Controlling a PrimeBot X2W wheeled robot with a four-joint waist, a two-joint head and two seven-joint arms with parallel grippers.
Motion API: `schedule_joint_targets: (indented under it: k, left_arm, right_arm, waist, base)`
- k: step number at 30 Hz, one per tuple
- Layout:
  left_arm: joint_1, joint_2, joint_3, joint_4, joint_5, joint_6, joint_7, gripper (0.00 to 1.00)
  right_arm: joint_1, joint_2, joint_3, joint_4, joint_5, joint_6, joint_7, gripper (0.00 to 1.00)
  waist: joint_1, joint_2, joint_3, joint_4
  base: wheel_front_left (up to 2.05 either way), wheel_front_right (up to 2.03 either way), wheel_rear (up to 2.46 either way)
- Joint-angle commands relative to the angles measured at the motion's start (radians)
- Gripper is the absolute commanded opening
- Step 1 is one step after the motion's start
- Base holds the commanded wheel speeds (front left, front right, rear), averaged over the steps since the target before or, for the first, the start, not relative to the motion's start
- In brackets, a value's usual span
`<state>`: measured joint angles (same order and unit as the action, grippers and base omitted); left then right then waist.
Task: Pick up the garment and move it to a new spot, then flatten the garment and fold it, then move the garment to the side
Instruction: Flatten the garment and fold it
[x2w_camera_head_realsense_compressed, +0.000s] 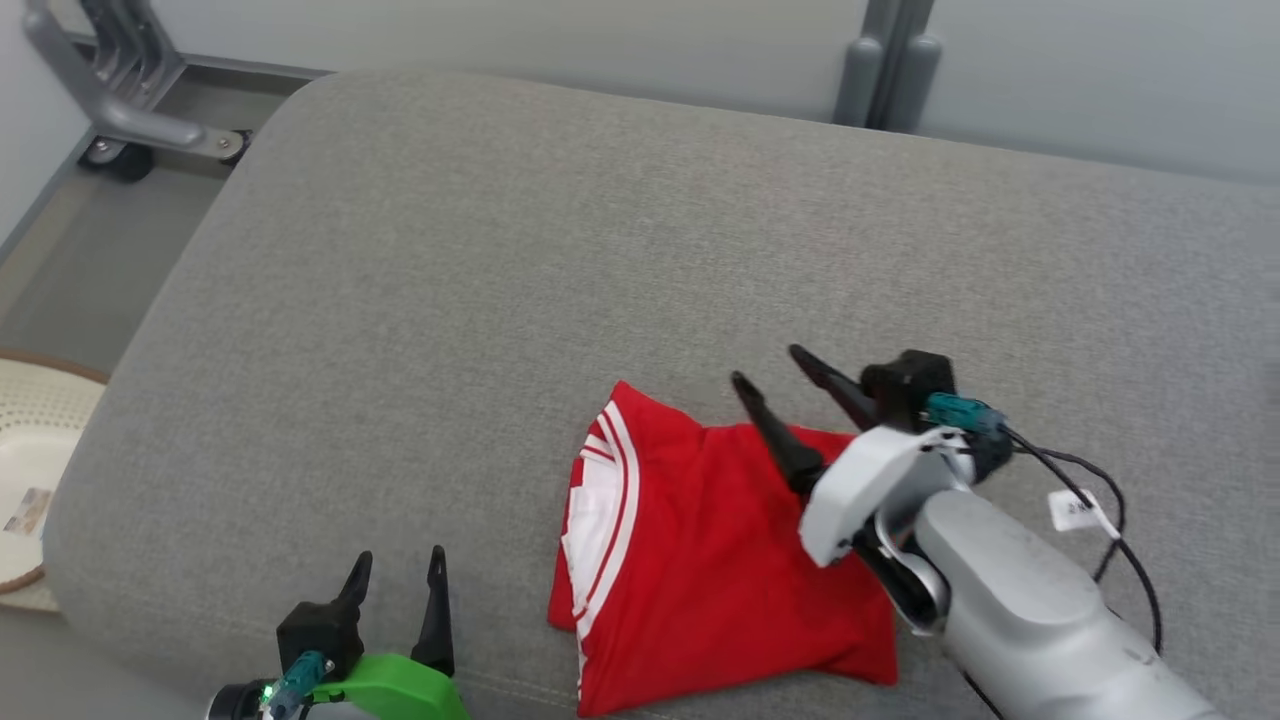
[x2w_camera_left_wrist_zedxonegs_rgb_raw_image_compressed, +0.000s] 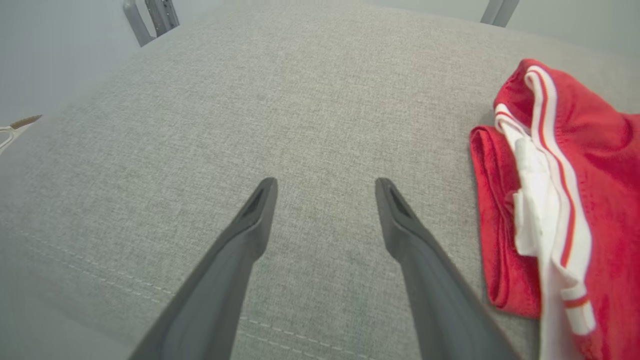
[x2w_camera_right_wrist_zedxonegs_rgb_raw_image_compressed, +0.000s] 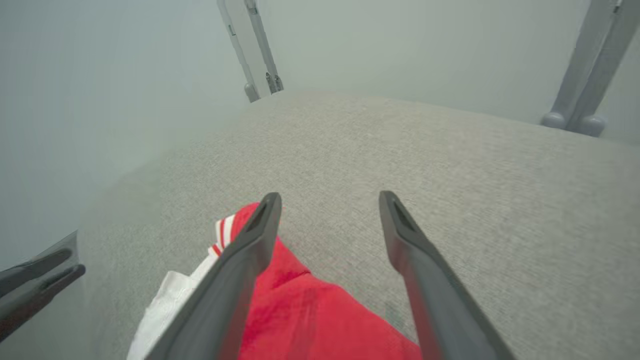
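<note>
My right gripper pinches the folded garment by its plain red edge (x2w_camera_head_realsense_compressed: 878, 618) opposite the striped trim next, to move the garment to the side.
A red garment (x2w_camera_head_realsense_compressed: 710, 560) with white and red striped trim lies folded into a compact rectangle near the front edge of the grey cushion (x2w_camera_head_realsense_compressed: 560, 250). My right gripper (x2w_camera_head_realsense_compressed: 768, 365) hovers open over the garment's far right corner, holding nothing. From the right wrist view the red fabric (x2w_camera_right_wrist_zedxonegs_rgb_raw_image_compressed: 310, 320) lies beneath and between the open fingers (x2w_camera_right_wrist_zedxonegs_rgb_raw_image_compressed: 250, 245). My left gripper (x2w_camera_head_realsense_compressed: 397, 565) stands open at the front left, apart from the garment. In the left wrist view the folded garment (x2w_camera_left_wrist_zedxonegs_rgb_raw_image_compressed: 565, 200) lies to the right of its fingers (x2w_camera_left_wrist_zedxonegs_rgb_raw_image_compressed: 405, 235).
A pale perforated basket (x2w_camera_head_realsense_compressed: 35, 470) sits on the floor off the cushion's left edge. A grey wheeled frame (x2w_camera_head_realsense_compressed: 130, 110) stands at the back left and a grey post (x2w_camera_head_realsense_compressed: 890, 65) at the back right. Cables (x2w_camera_head_realsense_compressed: 1110, 510) hang from my right wrist.
</note>
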<state>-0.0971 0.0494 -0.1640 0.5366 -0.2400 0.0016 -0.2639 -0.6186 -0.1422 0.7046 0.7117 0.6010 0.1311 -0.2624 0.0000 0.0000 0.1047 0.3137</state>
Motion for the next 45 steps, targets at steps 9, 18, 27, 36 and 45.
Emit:
schedule_joint_targets:
  k: [9,18,27,36,45]
  left_arm:
    - [0.015,0.003,0.065,-0.03,0.053,0.002,0.0,1.0]
    - [0.029,0.003,0.124,-0.059,0.091,0.004,0.0,1.0]
    - [0.047,0.003,0.151,-0.081,0.112,-0.001,0.0,1.0]
    - [0.08,0.003,0.17,-0.09,0.117,0.001,0.0,1.0]
    - [0.095,0.003,0.181,-0.096,0.121,-0.005,0.0,1.0]
  right_arm:
    - [0.26,-0.032,-0.392,-0.129,-0.245,-0.001,-0.002,1.0]
    - [0.404,0.022,-0.585,-0.239,-0.398,-0.001,-0.002,1.0]
    - [0.463,0.064,-0.64,-0.293,-0.425,-0.001,-0.002,1.0]
    - [0.505,0.081,-0.651,-0.321,-0.44,-0.001,-0.002,1.0]
    - [0.521,0.088,-0.649,-0.331,-0.448,-0.001,-0.002,1.0]
  waist:
    - [0.0,0.0,-0.064,-0.207]
    - [0.0,0.0,-0.08,-0.3]
    - [0.0,0.0,-0.094,-0.323]
    - [0.0,0.0,-0.135,-0.316]
    - [0.0,0.0,-0.143,-0.308]
  base:
    - [0.0,0.0,0.0]
    - [0.0,0.0,0.0]
    - [0.0,0.0,0.0]
    - [0.0,0.0,0.0]
    - [0.0,0.0,0.0]
